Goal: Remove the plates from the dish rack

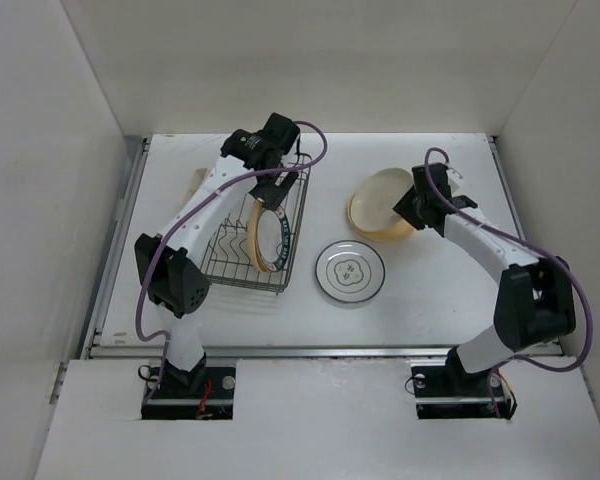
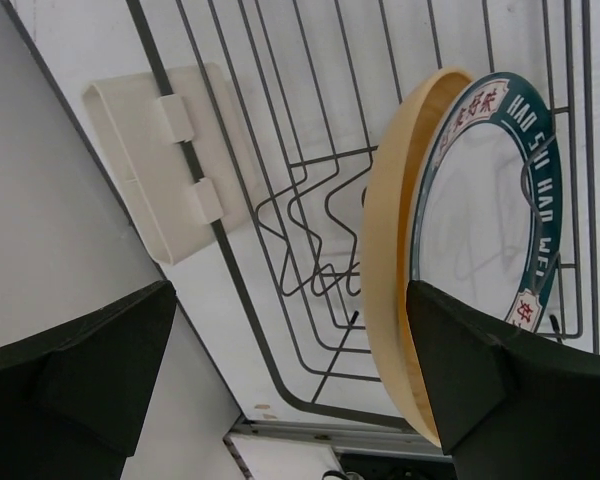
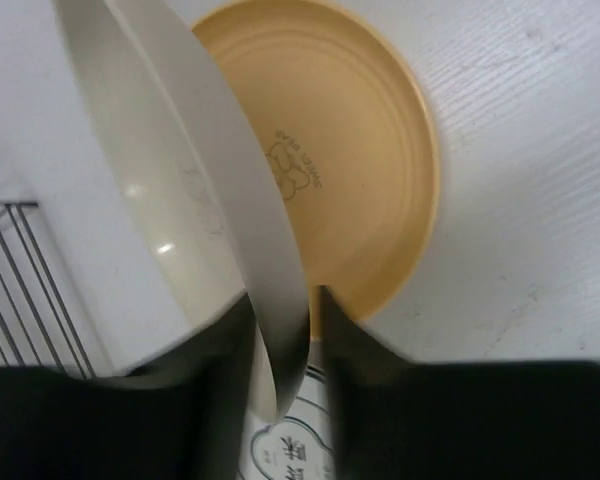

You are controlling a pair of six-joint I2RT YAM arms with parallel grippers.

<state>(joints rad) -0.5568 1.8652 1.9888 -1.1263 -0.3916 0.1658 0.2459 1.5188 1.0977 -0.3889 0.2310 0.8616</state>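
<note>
The left gripper grabs the tan-yellow plate by its exposed rim (image 1: 252,234) (image 2: 384,245) next, leaving the opposite rim free to hand over.
The dark wire dish rack (image 1: 227,268) stands at the left. A tan-yellow plate (image 1: 252,238) and a white plate with a wide dark-teal rim (image 1: 278,240) stand on edge in it. My left gripper (image 1: 271,192) hovers over their far end, open. In the left wrist view (image 2: 290,385) its wide jaws straddle the tan plate's (image 2: 390,250) rim, and the teal-rimmed plate (image 2: 480,220) is just behind. My right gripper (image 1: 427,200) is shut on the rim of a cream-white plate (image 3: 170,170), tilted over a tan plate (image 3: 360,150) lying on the table.
A white plate with a thin dark ring (image 1: 350,272) lies flat between the rack and the right arm. A cream plastic holder (image 2: 155,160) is clipped to the rack's outer left wall. White walls enclose the table on three sides.
</note>
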